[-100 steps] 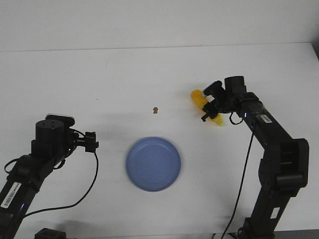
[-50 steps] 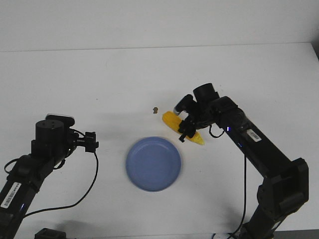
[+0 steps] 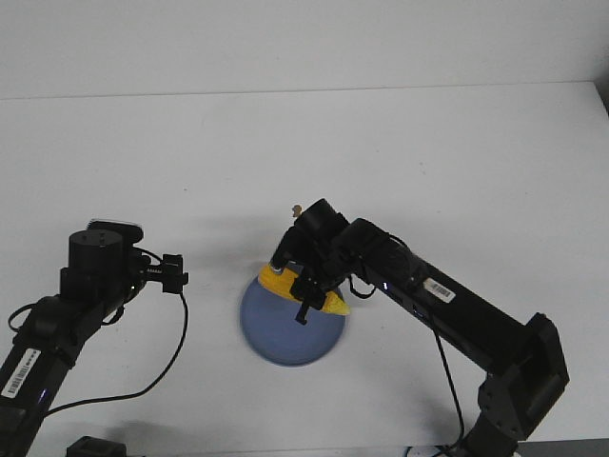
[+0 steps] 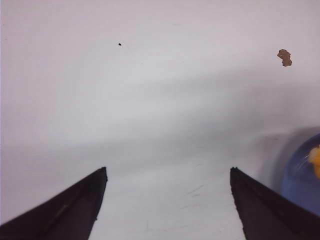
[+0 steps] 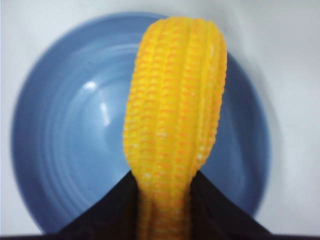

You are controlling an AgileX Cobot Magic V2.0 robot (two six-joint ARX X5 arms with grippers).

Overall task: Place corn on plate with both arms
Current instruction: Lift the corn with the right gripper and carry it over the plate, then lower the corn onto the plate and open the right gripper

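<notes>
The yellow corn is low over the blue plate in the right wrist view and would rest there, so the robot's right gripper needs to let go of the corn.
My right gripper (image 3: 306,290) is shut on the yellow corn (image 3: 276,283), holding it just above the blue plate (image 3: 285,338) near the plate's far rim. In the right wrist view the corn (image 5: 172,107) runs lengthwise out from between the black fingers (image 5: 112,212), with the plate (image 5: 65,130) filling the background under it. My left gripper (image 4: 167,172) is open over bare white table, left of the plate; the plate's edge (image 4: 300,185) and a bit of corn (image 4: 315,157) show at the side of its view. The left arm (image 3: 95,271) sits at the front left.
A tiny brown speck (image 3: 297,208) lies on the white table beyond the plate, also seen as a brown crumb (image 4: 284,57) in the left wrist view. The table's far edge (image 3: 304,92) runs across the back.
My right gripper has carried the corn from the right of the table leftward and toward me, to a spot over the plate. The left arm has not moved.
</notes>
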